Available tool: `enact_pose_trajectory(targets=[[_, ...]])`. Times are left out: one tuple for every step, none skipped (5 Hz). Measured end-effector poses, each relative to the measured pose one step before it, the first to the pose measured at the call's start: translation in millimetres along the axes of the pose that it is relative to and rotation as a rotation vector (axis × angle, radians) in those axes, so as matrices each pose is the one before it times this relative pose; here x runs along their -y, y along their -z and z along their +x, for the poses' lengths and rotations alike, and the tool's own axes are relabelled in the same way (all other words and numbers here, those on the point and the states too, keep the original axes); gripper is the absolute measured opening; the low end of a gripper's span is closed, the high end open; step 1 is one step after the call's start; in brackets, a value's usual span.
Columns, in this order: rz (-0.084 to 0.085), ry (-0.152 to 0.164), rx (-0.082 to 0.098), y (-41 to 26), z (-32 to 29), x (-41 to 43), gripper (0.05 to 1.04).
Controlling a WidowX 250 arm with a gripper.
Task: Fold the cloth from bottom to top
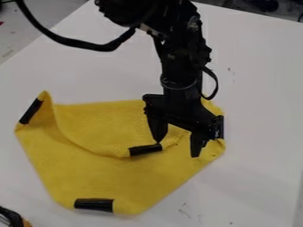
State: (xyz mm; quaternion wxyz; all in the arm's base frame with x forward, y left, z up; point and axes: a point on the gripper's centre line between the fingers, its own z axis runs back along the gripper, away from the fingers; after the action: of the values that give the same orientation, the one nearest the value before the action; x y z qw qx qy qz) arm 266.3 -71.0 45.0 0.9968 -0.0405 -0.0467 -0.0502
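The yellow cloth needs to be folded from bottom to top, so my gripper should next grab it by its bottom corner with the black strip.
The gripper (176, 148) hangs over the right half of the yellow cloth (100, 177), its two fingers apart and pointing down. Its left fingertip is at the end of a black strip (145, 150) on the edge of a cloth layer that lies across the middle; whether they touch I cannot tell. More black strips mark the raised left corner (31, 111), the bottom corner (93, 205) and the right corner (219, 127). The cloth's upper right part is partly hidden behind the gripper.
The cloth lies on a white table (260, 88). At the lower left edge of the view is a black and orange object (10, 217). A black cable (77, 43) loops from the arm toward the upper left, above the table.
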Motion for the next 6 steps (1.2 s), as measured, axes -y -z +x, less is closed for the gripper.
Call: enact_pose_trajectory(targets=[[0.001,-0.0023,-0.0261,6.08,-4.74,-0.22,0.999],[-0.0071,-0.0208,-0.0192,3.34,-19.58,-4.59,0.999],[-0.0143,-0.0271,0.0396,-8.31,-19.27,-8.99,0.999],[0.0098,-0.0133,0.0237,-7.04,-26.51,-8.79,0.999],[0.0094,-0.0457,0.0366,-0.73,-23.61,-9.42,0.999],[0.0041,-0.0029,0.0072,0.83,-9.57,-16.74,0.999]])
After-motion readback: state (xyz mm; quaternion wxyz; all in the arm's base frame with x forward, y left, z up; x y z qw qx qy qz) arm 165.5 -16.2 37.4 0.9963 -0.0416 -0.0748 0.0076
